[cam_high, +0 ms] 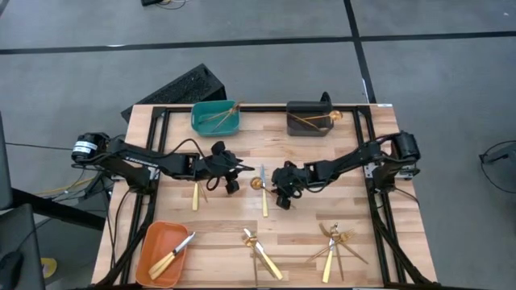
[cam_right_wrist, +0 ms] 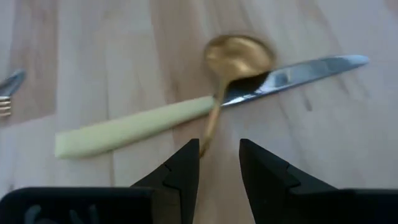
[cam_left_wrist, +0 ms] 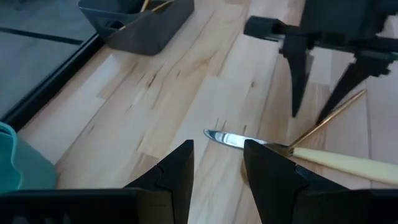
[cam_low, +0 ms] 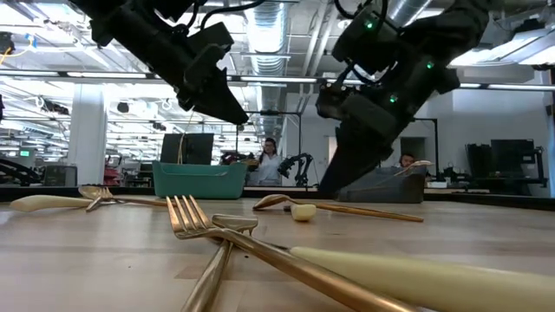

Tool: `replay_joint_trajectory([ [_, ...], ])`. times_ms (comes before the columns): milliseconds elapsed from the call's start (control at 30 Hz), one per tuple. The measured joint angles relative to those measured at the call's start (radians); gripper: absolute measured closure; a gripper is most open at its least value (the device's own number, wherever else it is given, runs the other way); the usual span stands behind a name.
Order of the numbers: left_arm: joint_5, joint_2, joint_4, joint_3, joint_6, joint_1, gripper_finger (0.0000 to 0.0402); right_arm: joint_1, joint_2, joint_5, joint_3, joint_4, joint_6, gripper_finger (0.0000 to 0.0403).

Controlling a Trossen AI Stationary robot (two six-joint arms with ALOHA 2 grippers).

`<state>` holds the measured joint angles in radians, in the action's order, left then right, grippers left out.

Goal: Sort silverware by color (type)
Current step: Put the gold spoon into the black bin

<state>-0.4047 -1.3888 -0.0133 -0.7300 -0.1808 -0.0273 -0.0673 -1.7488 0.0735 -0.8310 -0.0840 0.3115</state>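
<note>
My right gripper grabs the gold spoon by its handle [cam_right_wrist: 211,127] next, to sort the gold spoon into the dark grey bin.
A knife [cam_high: 264,197] with a cream handle and a silver blade lies at the table's middle. A gold spoon [cam_high: 256,184] lies across it, its neck on the blade [cam_right_wrist: 298,70]. My right gripper [cam_right_wrist: 219,165] is open over the spoon's handle [cam_right_wrist: 211,127], a finger on either side of the handle's end, just right of the knife in the high view [cam_high: 282,192]. My left gripper [cam_left_wrist: 217,177] is open and empty just left of the knife's blade tip [cam_left_wrist: 221,138], and it also shows in the high view [cam_high: 230,179]. Another cream-handled piece [cam_high: 195,196] lies below the left gripper.
A teal bin [cam_high: 216,117] and a dark grey bin [cam_high: 310,119] stand at the far edge, each with gold pieces in it. An orange bin [cam_high: 165,251] at the near left holds knives. Loose forks and spoons lie near the front edge [cam_high: 260,251] [cam_high: 334,242].
</note>
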Motion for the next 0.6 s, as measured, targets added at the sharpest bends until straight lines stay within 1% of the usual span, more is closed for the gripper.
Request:
replay_joint_trajectory([
  [233,-0.016,0.0,-0.005,0.0,-0.001,0.01,0.0273,0.0,-0.059,-0.001,0.0,-0.042,-0.023,0.0262],
  [333,-0.024,0.0,-0.002,0.0,-0.013,0.012,0.0273,0.005,-0.08,0.009,-0.003,-0.055,-0.02,0.0271],
  [433,-0.023,0.0,0.005,0.0,-0.025,0.011,0.0273,0.008,-0.094,0.079,-0.003,-0.056,0.026,0.0299],
  [567,-0.022,0.0,0.024,0.0,-0.025,0.005,0.0273,-0.001,-0.101,0.171,-0.003,-0.052,0.077,0.0361],
  [600,-0.016,0.0,0.034,0.0,-0.025,0.005,0.0273,-0.002,-0.098,0.186,-0.003,-0.056,0.086,0.0365],
])
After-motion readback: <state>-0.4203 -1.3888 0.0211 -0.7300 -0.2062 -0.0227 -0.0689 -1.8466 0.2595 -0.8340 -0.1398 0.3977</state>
